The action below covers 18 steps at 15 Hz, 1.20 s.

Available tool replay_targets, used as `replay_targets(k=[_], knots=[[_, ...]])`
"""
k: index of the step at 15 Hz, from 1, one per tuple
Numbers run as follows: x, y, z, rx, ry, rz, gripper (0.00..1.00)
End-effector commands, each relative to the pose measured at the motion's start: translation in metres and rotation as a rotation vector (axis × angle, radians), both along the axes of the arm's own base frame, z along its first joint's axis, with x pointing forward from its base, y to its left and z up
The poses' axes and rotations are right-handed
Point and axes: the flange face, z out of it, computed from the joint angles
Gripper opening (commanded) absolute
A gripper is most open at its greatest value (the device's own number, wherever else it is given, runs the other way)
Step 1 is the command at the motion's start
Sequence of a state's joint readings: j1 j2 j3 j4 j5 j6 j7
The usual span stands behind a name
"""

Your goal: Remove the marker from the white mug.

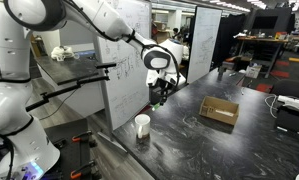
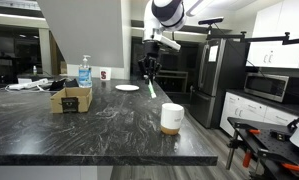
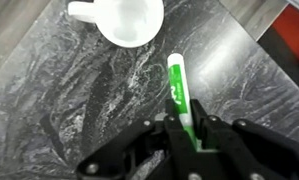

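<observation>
The green marker is hanging high above the counter and would fall onto it if I opened now. My gripper needs to keep holding the marker until it is lower.
The green marker (image 3: 179, 92) is clamped between my gripper's (image 3: 188, 128) fingers and sticks out below them, above the dark marble counter. The white mug (image 3: 129, 18) stands apart from the marker at the top of the wrist view, and its inside looks empty. In both exterior views the gripper (image 1: 160, 92) (image 2: 148, 72) hangs high over the counter with the marker (image 2: 151, 88) pointing down, well above and away from the mug (image 1: 142, 126) (image 2: 171, 117).
A flat cardboard box (image 1: 219, 110) (image 2: 71, 98) lies on the counter. A white-topped bottle (image 2: 84, 71) and a white plate (image 2: 126, 88) stand farther back. A whiteboard panel (image 1: 124, 60) rises beside the counter edge.
</observation>
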<state>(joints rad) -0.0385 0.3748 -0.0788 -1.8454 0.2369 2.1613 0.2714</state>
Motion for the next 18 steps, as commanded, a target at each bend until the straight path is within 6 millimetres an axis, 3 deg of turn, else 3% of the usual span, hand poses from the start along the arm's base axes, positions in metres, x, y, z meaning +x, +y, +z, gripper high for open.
replay_targets(k=[1, 4, 8, 11, 12, 13, 15, 18], knots=[[0.039, -0.007, -0.016, 0.044, 0.028, -0.024, 0.05], [0.064, -0.013, -0.042, 0.070, 0.051, -0.026, 0.05], [0.082, -0.002, -0.068, 0.129, 0.101, -0.009, 0.05], [0.085, 0.008, -0.075, 0.168, 0.196, -0.008, 0.15], [0.085, 0.009, -0.076, 0.176, 0.218, -0.010, 0.24], [0.086, 0.010, -0.076, 0.188, 0.222, -0.009, 0.47], [0.088, 0.010, -0.072, 0.215, 0.203, -0.001, 0.49], [0.091, 0.012, -0.060, 0.204, 0.106, -0.009, 0.72]])
